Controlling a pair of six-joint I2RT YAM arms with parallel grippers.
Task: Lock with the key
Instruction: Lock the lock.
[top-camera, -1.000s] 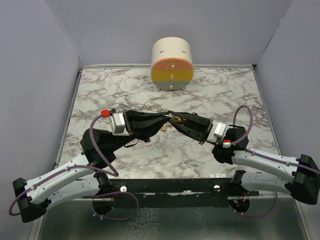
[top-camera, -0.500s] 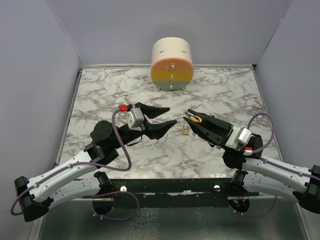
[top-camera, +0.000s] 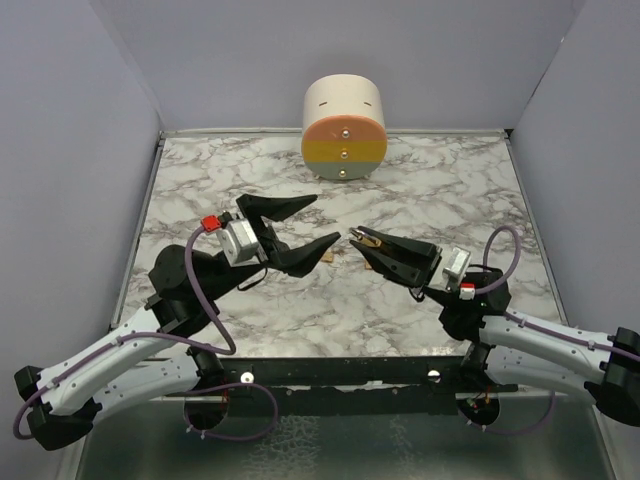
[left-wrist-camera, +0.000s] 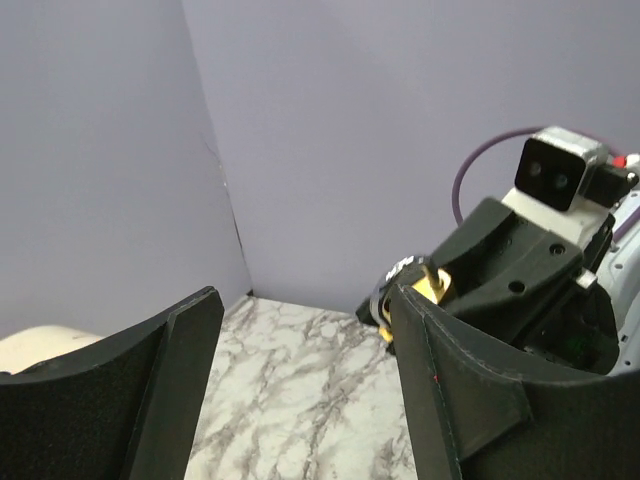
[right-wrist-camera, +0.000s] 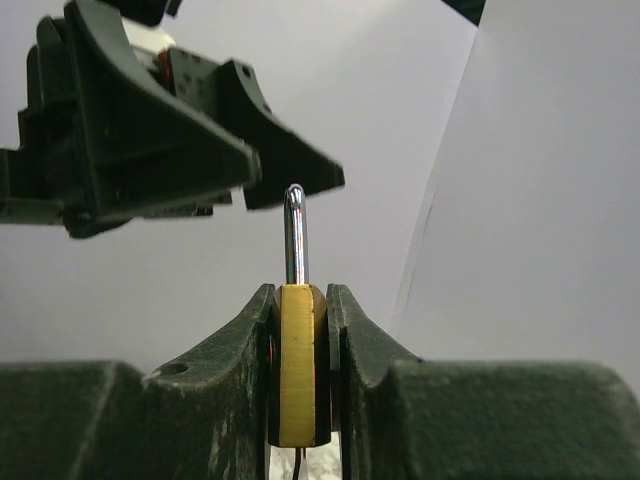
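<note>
The padlock's brass body is held in the right gripper and its steel shackle (top-camera: 357, 233) (left-wrist-camera: 381, 291) sticks out free, so the left gripper should reach the padlock next and grab that shackle.
A brass padlock (right-wrist-camera: 297, 380) with a steel shackle pointing up is clamped edge-on in my right gripper (right-wrist-camera: 298, 310), which is shut on it. In the top view the padlock (top-camera: 362, 239) is held above the table's middle at the tip of the right gripper (top-camera: 372, 245). Two small brass pieces (top-camera: 330, 256), apparently other padlocks, lie on the table below the padlock (left-wrist-camera: 432, 285). My left gripper (top-camera: 327, 218) faces the padlock from the left, open and empty. In the left wrist view, nothing lies between the left gripper's (left-wrist-camera: 305, 300) fingers.
A cream cylinder (top-camera: 344, 125) with an orange, yellow and blue face stands at the back centre of the marble table (top-camera: 230, 180). Purple walls close in the left, back and right sides.
My left gripper has opened and pulled back to the left, off the padlock. The right gripper, still holding the padlock, swung right and came back toward the centre.
</note>
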